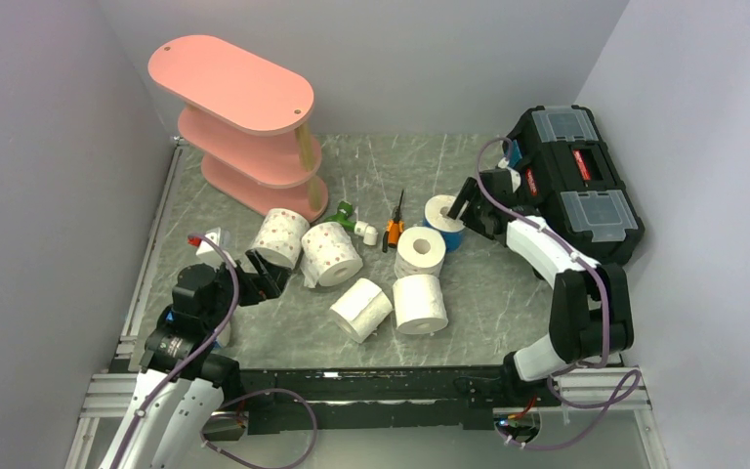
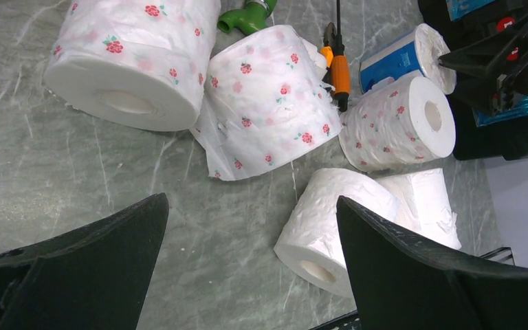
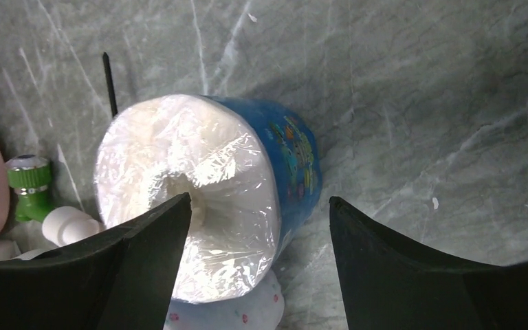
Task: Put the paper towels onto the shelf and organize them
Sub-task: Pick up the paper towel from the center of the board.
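The blue-wrapped roll [image 1: 448, 219] [image 3: 247, 198] would stay on the tabletop if I lifted my right gripper now, because that gripper's fingers are spread.
The pink three-tier shelf [image 1: 244, 117] stands at the far left with bare boards. Several paper towels lie loose mid-table: two pink-dotted rolls [image 1: 280, 237] [image 1: 330, 254], two plain rolls [image 1: 361, 309] [image 1: 420, 303], a third dotted roll [image 1: 420, 251], and a blue-wrapped roll [image 1: 444, 220]. My right gripper [image 3: 258, 199] is open at the blue-wrapped roll [image 3: 199, 158]: one finger lies over its wrapped end near the core, the other stands apart beside its blue side. My left gripper [image 2: 251, 201] is open and holds nothing, low over bare table, with a plain roll [image 2: 330, 220] by its right finger.
A black toolbox [image 1: 576, 181] sits at the right, behind my right arm. An orange-handled screwdriver [image 1: 395, 225] and a green-and-white plastic tool [image 1: 356, 220] lie between the rolls and the shelf. Grey walls close in on three sides.
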